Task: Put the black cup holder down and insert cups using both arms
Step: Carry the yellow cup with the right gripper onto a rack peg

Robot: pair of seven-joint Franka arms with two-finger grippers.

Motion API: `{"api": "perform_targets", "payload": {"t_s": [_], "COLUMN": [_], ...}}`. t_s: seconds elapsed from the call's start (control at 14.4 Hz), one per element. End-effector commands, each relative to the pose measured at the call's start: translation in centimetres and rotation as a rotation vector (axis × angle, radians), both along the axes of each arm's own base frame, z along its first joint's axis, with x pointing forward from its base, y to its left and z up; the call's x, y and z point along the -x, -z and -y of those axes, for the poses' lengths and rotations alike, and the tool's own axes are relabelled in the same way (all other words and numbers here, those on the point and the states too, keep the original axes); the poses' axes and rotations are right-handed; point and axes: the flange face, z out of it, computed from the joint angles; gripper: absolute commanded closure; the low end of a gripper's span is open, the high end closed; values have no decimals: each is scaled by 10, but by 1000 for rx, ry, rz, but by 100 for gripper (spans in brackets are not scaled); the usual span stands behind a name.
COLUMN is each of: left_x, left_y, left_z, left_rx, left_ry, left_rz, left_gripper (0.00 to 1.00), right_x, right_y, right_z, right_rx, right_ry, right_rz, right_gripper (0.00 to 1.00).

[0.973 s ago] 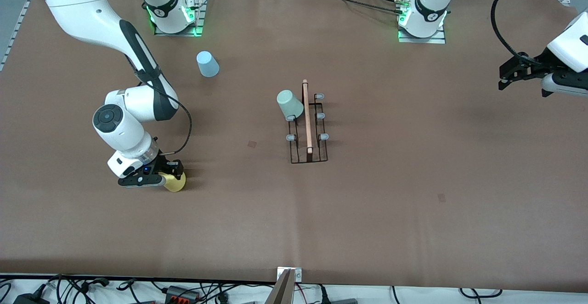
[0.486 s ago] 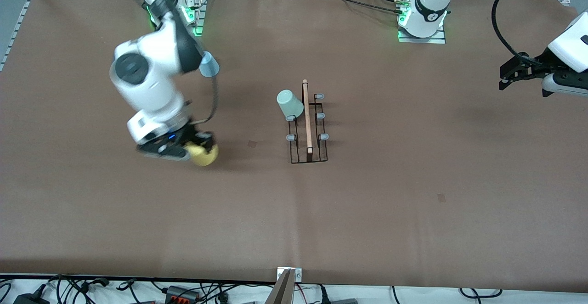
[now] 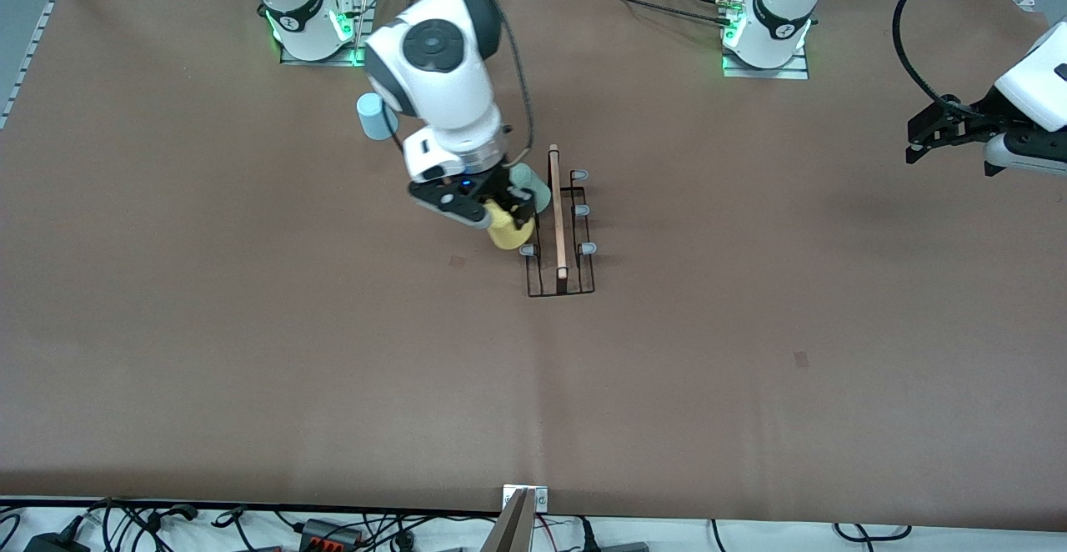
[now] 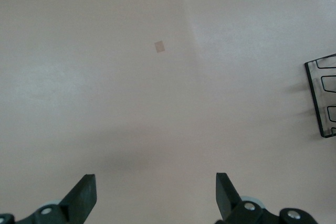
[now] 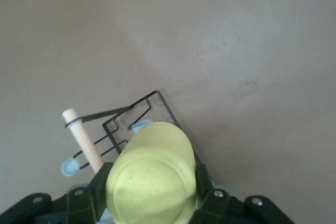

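I should keep holding the yellow cup with my right gripper, lower it about 7 cm first, and only then release it: the yellow cup's lower edge [image 3: 512,243] hangs above and short of the outer end peg's cap, so the cup would miss if I opened now.
The black cup holder [image 3: 560,235] stands mid-table with its wooden rod [image 3: 557,210] on top. A mint green cup [image 3: 538,188] sits on the prong farthest from the front camera, on the right arm's side, partly hidden by the right gripper. My right gripper [image 3: 500,214] is shut on the yellow cup [image 3: 503,233] and holds it over the near end prong on the right arm's side. The right wrist view shows the yellow cup [image 5: 152,179] between the fingers [image 5: 203,182], above the holder [image 5: 131,121]. A light blue cup [image 3: 377,116] stands upside down near the right arm's base. My left gripper [image 3: 940,131] waits open and empty over the left arm's end of the table.
The brown table [image 3: 667,385] carries two small tape marks [image 3: 458,261], [image 3: 801,358]. The left wrist view shows bare table [image 4: 105,103], a tape mark [image 4: 159,46] and the black cup holder [image 4: 323,98] at the view's edge. Cables [image 3: 250,527] lie along the edge nearest the front camera.
My right arm lifted the yellow cup from the table near the right arm's end and carried it across to the holder. The left arm has not moved.
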Motion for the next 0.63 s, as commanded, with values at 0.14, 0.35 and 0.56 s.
{"api": "perform_targets", "payload": {"t_s": [0.14,0.35,0.56], "left_x": [-3,-3,-3], "left_y": [-4,-5,-5], "left_z": [-1,-2,-2], "left_rx": [10,10,10], "left_ry": [18,17,17], "left_rz": [-6,-4,-4], "left_gripper": [0,0,0], "right_x": [-5,-14,-20], "right_y": [27,27,34], "right_z": [-20,-11,-7], "right_rx": [67,73,74], "right_ry": [-12,-13,-4], "right_rz": [43,50,54], "right_gripper": [100,100,100]}}
